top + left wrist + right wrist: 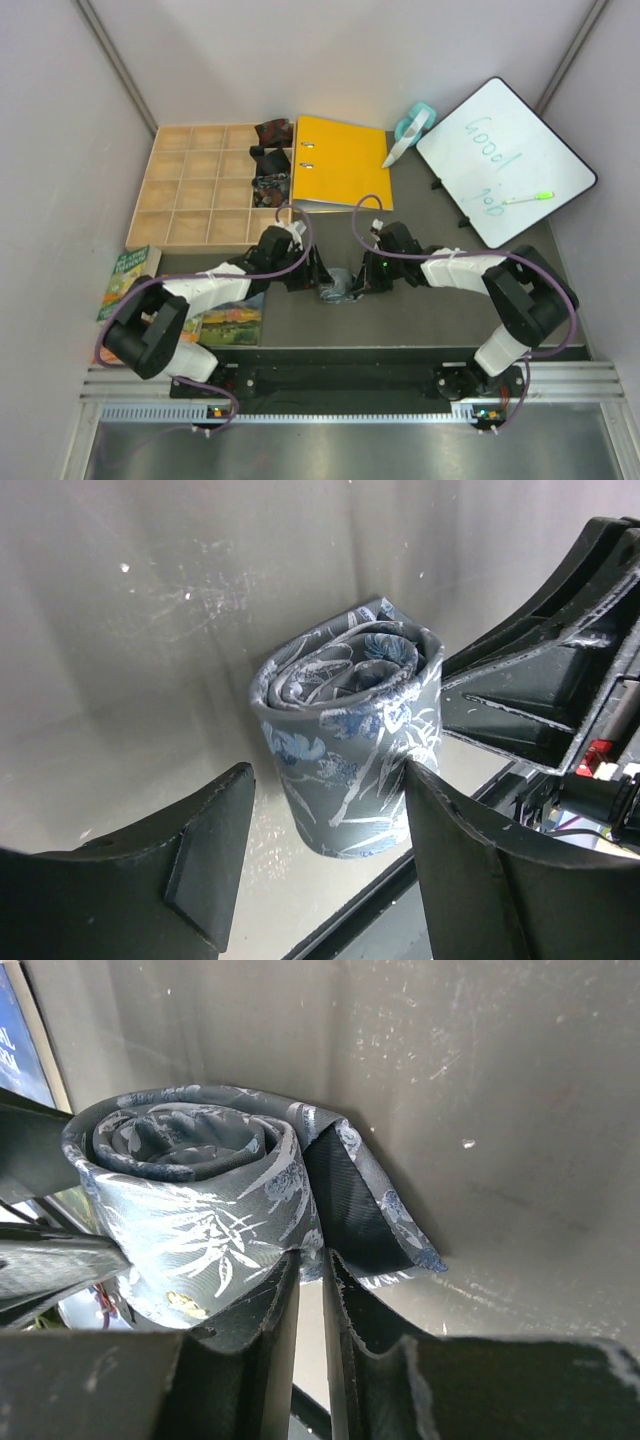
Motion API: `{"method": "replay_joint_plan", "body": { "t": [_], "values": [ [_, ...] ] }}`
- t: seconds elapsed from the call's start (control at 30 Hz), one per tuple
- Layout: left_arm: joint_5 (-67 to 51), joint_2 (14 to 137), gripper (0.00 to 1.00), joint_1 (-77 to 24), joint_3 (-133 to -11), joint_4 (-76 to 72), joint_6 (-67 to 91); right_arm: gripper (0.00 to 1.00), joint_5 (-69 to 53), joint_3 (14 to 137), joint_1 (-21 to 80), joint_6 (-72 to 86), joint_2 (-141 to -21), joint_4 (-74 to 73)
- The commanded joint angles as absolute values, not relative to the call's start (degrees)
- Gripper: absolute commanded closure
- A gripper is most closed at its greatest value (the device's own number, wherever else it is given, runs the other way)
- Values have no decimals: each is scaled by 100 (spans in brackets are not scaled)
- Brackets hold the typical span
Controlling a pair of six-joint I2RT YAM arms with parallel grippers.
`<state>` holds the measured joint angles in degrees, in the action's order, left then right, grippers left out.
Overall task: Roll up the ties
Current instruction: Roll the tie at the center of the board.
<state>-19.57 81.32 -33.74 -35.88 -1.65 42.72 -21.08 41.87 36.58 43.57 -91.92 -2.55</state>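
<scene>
My left gripper should next grab across the standing rolled tie's coiled layers [328, 286] [337, 757], opposite the tie's loose tail, to keep the tie rolled for the box with sections.
A silvery grey-blue tie [345, 730] with a pale leaf pattern stands rolled up on the dark mat [430, 310], between both arms [338, 291]. My left gripper [328, 780] is open and straddles the lower part of the roll. Its right finger [470, 860] is against the fabric and its left finger [205, 855] stands apart. My right gripper [312, 1260] comes from the other side [364, 277]. It is nearly closed, with its tips pinching the fabric where the loose dark-backed tail [365, 1210] leaves the roll [190, 1190].
A wooden compartment box [190, 185] at the back left holds three small dark rolled ties [270, 160] in its right column. Beside it lie a yellow binder [338, 160], a tape dispenser [412, 125] and a whiteboard [505, 160] with a green marker [528, 198]. Books [125, 280] lie at the left.
</scene>
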Motion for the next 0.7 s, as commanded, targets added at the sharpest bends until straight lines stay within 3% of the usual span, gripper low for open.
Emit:
{"method": "replay_joint_plan", "body": {
  "t": [0.0, 0.23, 0.53, 0.67],
  "values": [
    [-1978, 8419, 34, -3559, -3638, -633, 4324, 84, -2039, 4122, 3595, 4263, -9123, -44],
    [-1653, 8938, 35, -4016, -4121, -528, 4324, 84, -2135, 4078, 3542, 4254, -9079, -35],
    [-1239, 9377, 37, -4368, -4632, -105, 4333, 72, -2101, 4192, 3480, 4070, -8500, -544],
    [-1116, 9509, 37, -4438, -4728, -27, 4377, 67, -1531, 4245, 3480, 3885, -8192, -1255]
  ]
}}
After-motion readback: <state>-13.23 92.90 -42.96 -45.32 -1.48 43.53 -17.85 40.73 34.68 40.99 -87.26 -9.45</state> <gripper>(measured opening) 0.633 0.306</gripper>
